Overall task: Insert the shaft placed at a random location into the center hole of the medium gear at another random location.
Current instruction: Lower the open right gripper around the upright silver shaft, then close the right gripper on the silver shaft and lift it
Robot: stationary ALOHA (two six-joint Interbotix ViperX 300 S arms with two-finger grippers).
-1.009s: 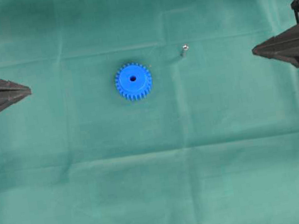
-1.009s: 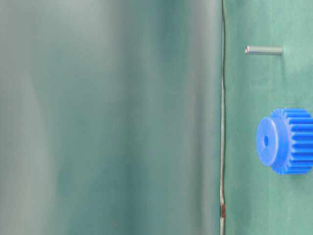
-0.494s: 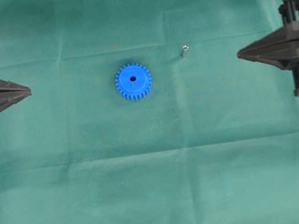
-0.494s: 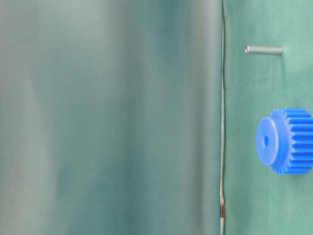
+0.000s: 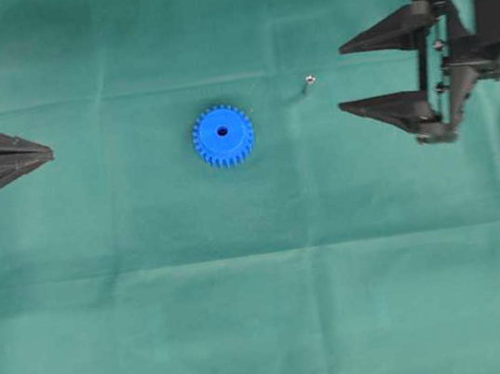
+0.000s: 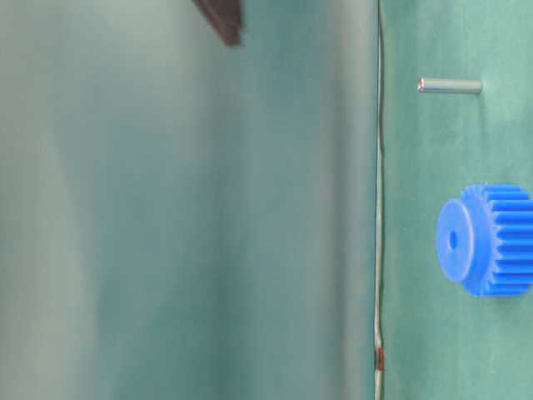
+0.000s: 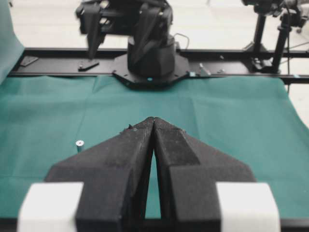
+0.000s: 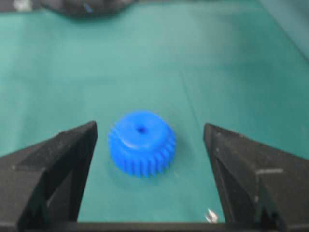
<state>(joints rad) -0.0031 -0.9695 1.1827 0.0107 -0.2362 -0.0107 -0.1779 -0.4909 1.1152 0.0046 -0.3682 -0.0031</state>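
Observation:
The shaft's lower end has to stay free to enter the medium gear's center hole [image 5: 222, 131], so my right gripper needs to grab the shaft by its top end [image 5: 310, 78] next.
The blue medium gear [image 5: 223, 135] lies flat on the green cloth, its dark center hole [image 5: 222, 132] facing up; it also shows in the table-level view [image 6: 487, 240] and the right wrist view [image 8: 142, 143]. The small silver shaft [image 5: 307, 83] stands upright to the gear's right, apart from it; it shows in the table-level view [image 6: 450, 86], the left wrist view [image 7: 79, 144] and the right wrist view [image 8: 210, 215]. My right gripper [image 5: 343, 78] is open and empty, just right of the shaft. My left gripper [image 5: 50, 155] is shut and empty at the far left.
Green cloth [image 5: 265, 288] covers the table. The right arm's base [image 7: 150, 62] and a black rail stand at the cloth's far edge in the left wrist view.
My right gripper has opened wide and moved left toward the shaft. The left gripper, the gear and the shaft have not moved.

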